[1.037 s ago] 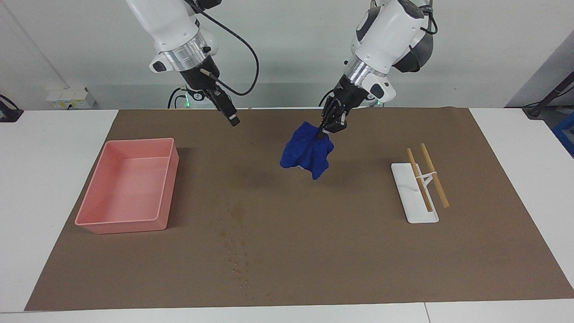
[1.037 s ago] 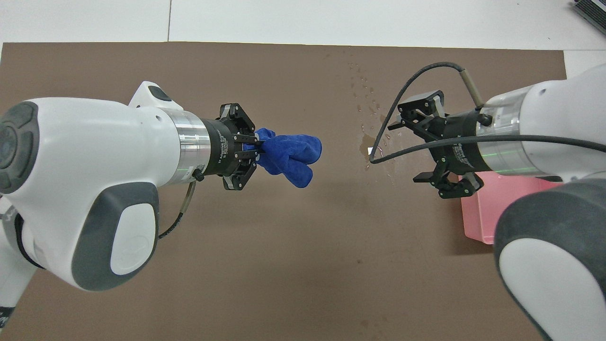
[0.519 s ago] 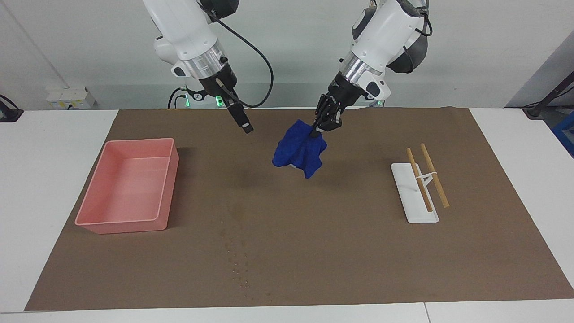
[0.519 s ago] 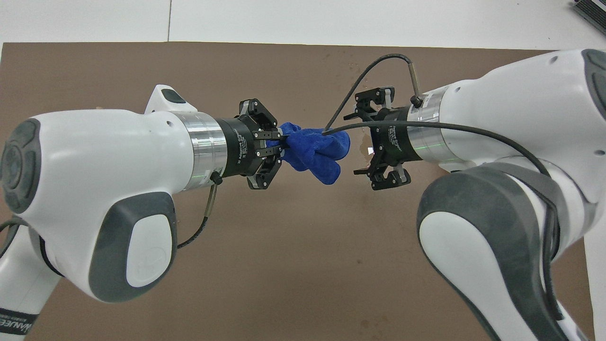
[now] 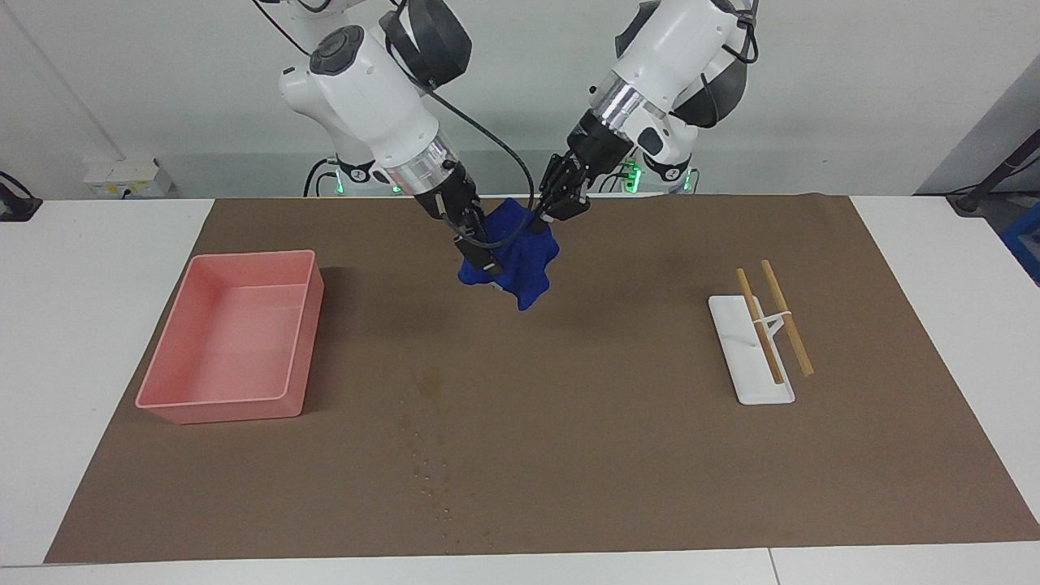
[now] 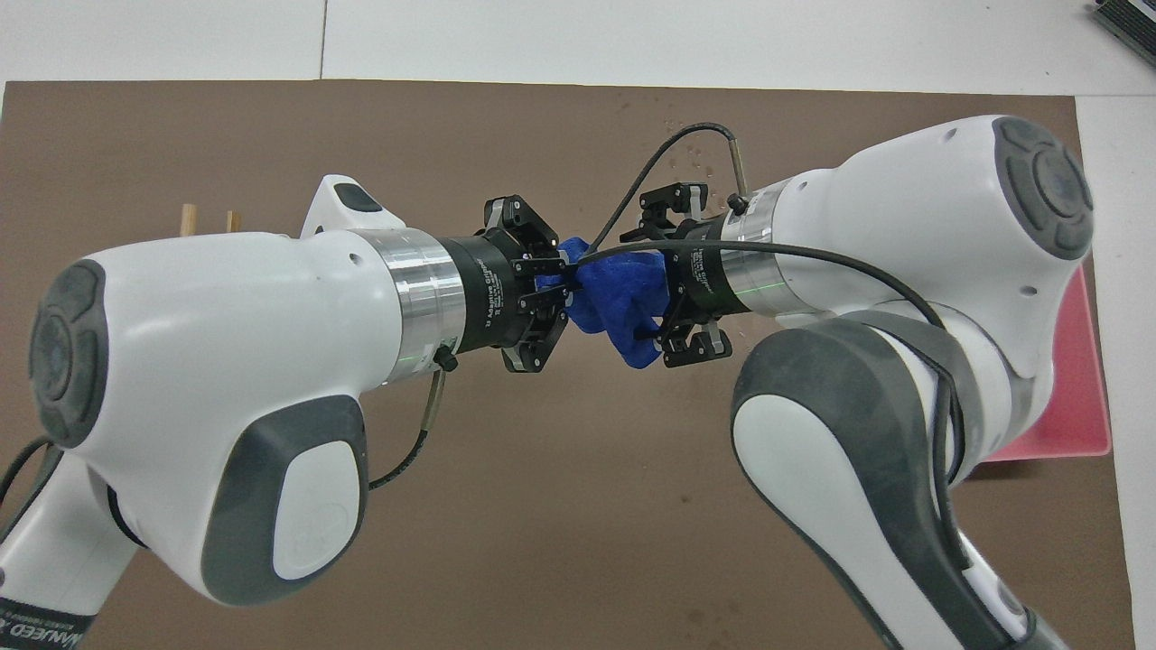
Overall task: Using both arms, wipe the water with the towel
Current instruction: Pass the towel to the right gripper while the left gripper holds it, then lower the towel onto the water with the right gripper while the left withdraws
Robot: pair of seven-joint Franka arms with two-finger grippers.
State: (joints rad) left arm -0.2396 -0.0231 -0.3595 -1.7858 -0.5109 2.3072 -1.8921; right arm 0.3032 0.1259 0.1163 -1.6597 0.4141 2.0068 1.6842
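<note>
Next, my right gripper takes hold of the blue towel by its loose side (image 6: 647, 264) to wipe the water drops off the brown mat.
The blue towel (image 5: 512, 260) hangs bunched in the air over the brown mat (image 5: 650, 455), over its part near the robots. My left gripper (image 5: 543, 219) is shut on the towel's upper edge and holds it up. My right gripper (image 5: 487, 262) is open, and its fingers stand on either side of the towel's other end. In the overhead view the towel (image 6: 623, 302) sits between the left gripper (image 6: 564, 287) and the right gripper (image 6: 657, 275). Water drops (image 5: 428, 465) and a damp patch (image 5: 431, 383) lie on the mat farther from the robots than the towel.
A pink tray (image 5: 175, 390) stands on the mat toward the right arm's end and shows at the overhead view's edge (image 6: 1079, 379). A white rack (image 5: 751, 382) with two wooden sticks (image 5: 786, 317) lies toward the left arm's end.
The right arm has swung in from beside the tray, and its open fingers now straddle the towel. The left gripper has carried the towel toward the right arm and slightly higher.
</note>
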